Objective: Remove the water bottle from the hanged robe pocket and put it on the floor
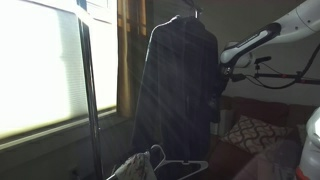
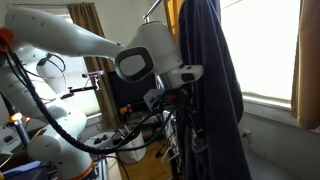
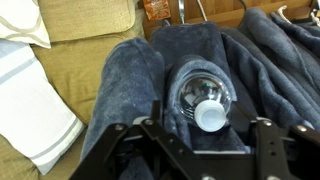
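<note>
The robot's gripper should grab the water bottle from above by its pale cap, so that the bottle's body stays free to slide from the pocket and stand on the floor.
The water bottle is clear plastic with a pale cap. In the wrist view I look down on it as it stands upright in the pocket of the dark robe. My gripper is open, one finger on each side of the bottle's top, not touching it. In both exterior views the robe hangs from a rail and the gripper is pressed against its side. The bottle is hidden there.
A metal pole stands by the bright window and a brownish curtain. A white hanger lies low in front. A tan cushion and a white striped cloth lie below the robe.
</note>
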`<state>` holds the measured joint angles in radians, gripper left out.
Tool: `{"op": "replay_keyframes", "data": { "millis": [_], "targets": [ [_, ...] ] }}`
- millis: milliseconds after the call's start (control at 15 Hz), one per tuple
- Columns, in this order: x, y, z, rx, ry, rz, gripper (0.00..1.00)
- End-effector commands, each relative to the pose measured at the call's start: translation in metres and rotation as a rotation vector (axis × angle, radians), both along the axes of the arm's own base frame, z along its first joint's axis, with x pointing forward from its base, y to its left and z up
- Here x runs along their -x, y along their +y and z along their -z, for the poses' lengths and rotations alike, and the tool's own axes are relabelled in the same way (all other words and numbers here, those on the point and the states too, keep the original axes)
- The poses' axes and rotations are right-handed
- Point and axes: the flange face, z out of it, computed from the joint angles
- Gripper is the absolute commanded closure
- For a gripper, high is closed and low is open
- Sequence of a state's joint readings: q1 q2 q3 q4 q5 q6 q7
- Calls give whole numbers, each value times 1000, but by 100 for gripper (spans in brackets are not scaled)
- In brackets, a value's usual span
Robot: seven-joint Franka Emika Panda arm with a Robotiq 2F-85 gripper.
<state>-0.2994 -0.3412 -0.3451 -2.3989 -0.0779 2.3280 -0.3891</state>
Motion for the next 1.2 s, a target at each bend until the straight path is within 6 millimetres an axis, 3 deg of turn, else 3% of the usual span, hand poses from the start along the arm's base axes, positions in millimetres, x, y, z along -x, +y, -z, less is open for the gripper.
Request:
{"op": "replay_keyframes", "data": {
  "millis": [0, 200, 333, 400, 733, 800, 933, 1000, 1133],
  "targets": [
    [5, 5, 4, -3, -10, -13, 11],
    [2, 7, 7, -11, -7, -16, 21],
    [1, 9, 8, -12, -12, -16, 36],
    [0, 9, 9, -13, -14, -15, 29],
    [-6, 14, 10, -23, -36, -18, 25],
    [-7, 14, 10, -23, -38, -19, 30],
    [-8, 15, 10, -17, -29, -15, 54],
    [-8, 14, 10, -14, -25, -13, 62],
    [-5, 11, 10, -8, -16, -4, 56]
  ]
}}
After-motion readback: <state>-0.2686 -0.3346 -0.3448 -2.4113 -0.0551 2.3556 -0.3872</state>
